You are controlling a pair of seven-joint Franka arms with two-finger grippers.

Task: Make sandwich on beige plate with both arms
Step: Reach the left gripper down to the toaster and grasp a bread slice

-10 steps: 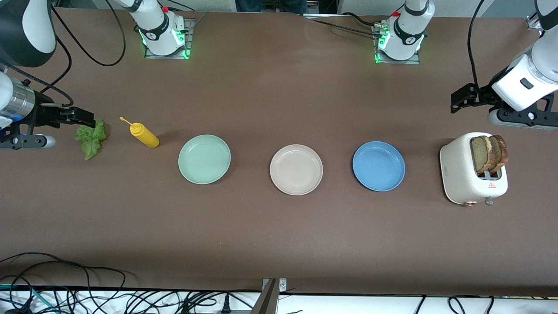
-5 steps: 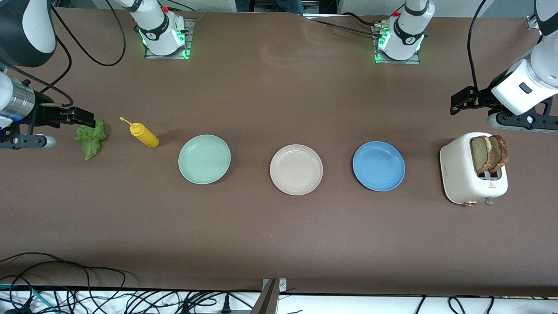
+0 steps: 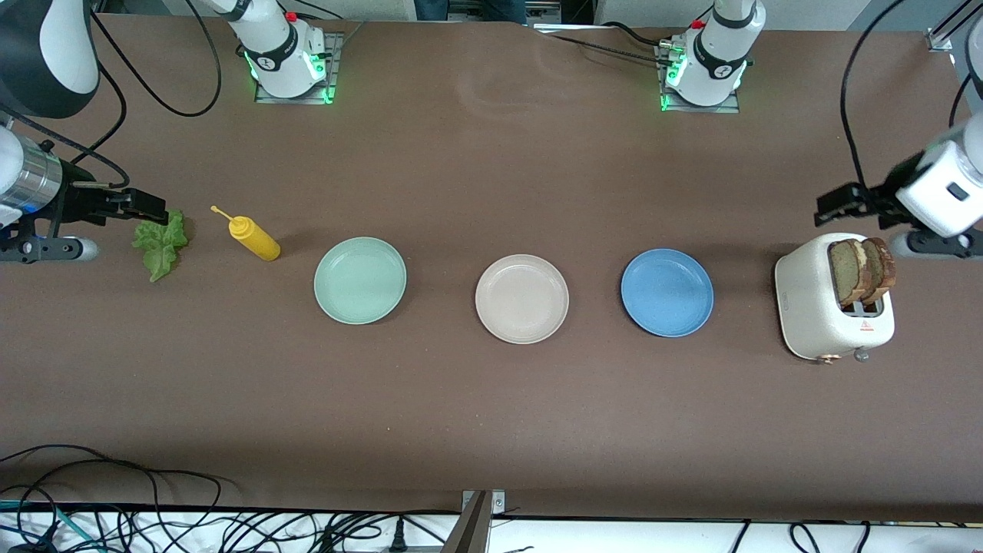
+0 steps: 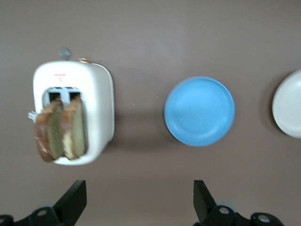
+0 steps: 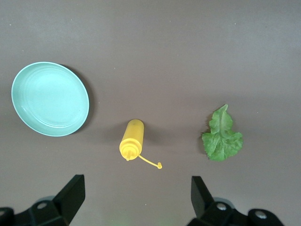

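Note:
The bread slice's lower part is between the sides of the toaster slot. My left gripper will next pick up the slice by its top crust (image 3: 866,271) (image 4: 67,126) to make the sandwich.
The beige plate (image 3: 522,298) lies bare in the middle of the table, and its edge shows as the beige plate (image 4: 290,106) in the left wrist view. Two bread slices (image 3: 862,270) stand in a white toaster (image 3: 810,307) at the left arm's end; the wrist view shows the slices (image 4: 61,129) too. A green lettuce leaf (image 3: 161,243) lies at the right arm's end. My left gripper (image 3: 833,207) hangs open over bare table beside the toaster, and the left gripper (image 4: 139,193) holds nothing. My right gripper (image 3: 146,206) hovers open by the lettuce (image 5: 222,139); the right gripper (image 5: 136,188) is empty.
A mint green plate (image 3: 360,279) and a blue plate (image 3: 667,292) flank the beige one. A yellow squeeze bottle (image 3: 256,239) stands upright between the lettuce and the green plate. Cables run along the table's front edge.
My left gripper has shifted toward the toaster and the left arm's end of the table, still open. The right arm has not moved.

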